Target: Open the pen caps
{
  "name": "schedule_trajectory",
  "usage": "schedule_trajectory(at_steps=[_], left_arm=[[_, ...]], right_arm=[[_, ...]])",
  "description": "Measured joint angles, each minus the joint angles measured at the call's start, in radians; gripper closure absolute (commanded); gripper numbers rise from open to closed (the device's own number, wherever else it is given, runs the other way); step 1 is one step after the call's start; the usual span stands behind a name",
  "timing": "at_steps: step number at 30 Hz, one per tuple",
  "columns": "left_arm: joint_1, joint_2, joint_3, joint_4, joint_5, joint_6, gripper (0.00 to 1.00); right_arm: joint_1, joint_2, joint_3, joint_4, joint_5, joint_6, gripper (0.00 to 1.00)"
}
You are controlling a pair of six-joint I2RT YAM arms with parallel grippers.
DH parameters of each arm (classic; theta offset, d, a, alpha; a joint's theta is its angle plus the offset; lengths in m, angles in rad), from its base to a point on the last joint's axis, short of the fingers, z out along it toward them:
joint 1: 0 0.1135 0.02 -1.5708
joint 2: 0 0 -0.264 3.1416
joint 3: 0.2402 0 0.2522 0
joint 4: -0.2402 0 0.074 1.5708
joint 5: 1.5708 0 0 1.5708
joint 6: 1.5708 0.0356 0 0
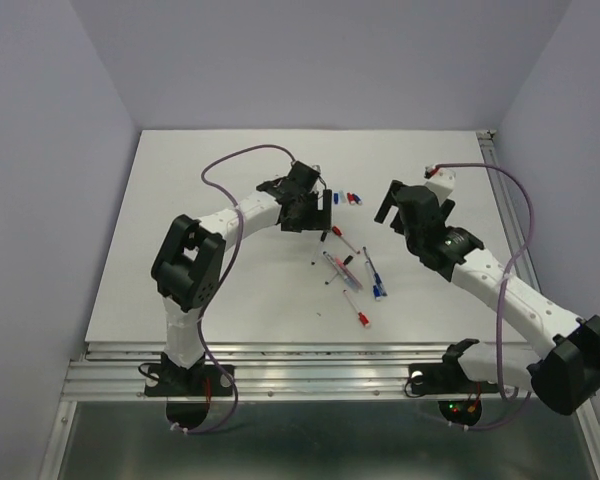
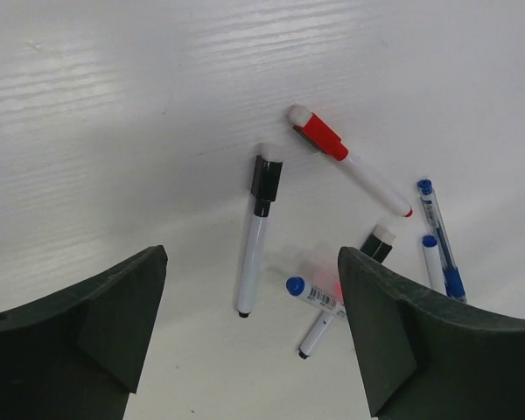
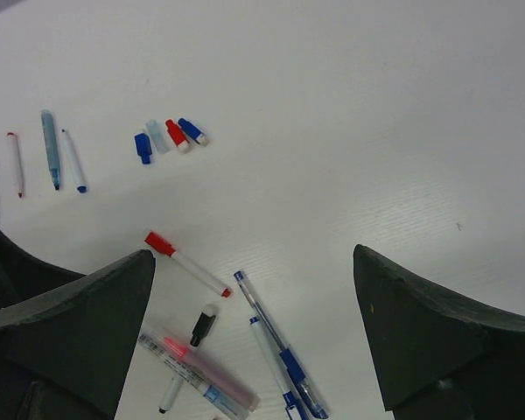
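Next, my left gripper grabs the black-capped marker by its white body, and the black cap stays free for my right gripper to open.
Several loose pen caps in blue, red and clear lie in a short row on the white table; in the top view this row of caps sits between the two grippers. A heap of pens lies nearer the arms. In it, a white marker wears a black cap and another marker wears a red cap. My left gripper hovers open above the black-capped marker, touching nothing. My right gripper hangs open over the heap, empty.
Four uncapped pens lie side by side to the left of the caps. Two blue gel pens, a pink highlighter and a red-capped marker are in the heap. A red-tipped pen lies alone nearer the front edge.
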Motion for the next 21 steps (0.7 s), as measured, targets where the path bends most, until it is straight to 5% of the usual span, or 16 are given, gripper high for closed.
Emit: schedule_trajectory(at_steps=[21], left_arm=[[-0.085, 0.215, 0.171, -0.172, -0.159, 0.023, 0.29]], right_arm=[[-0.019, -0.145, -0.072, -0.047, 0.051, -0.010, 0.00]])
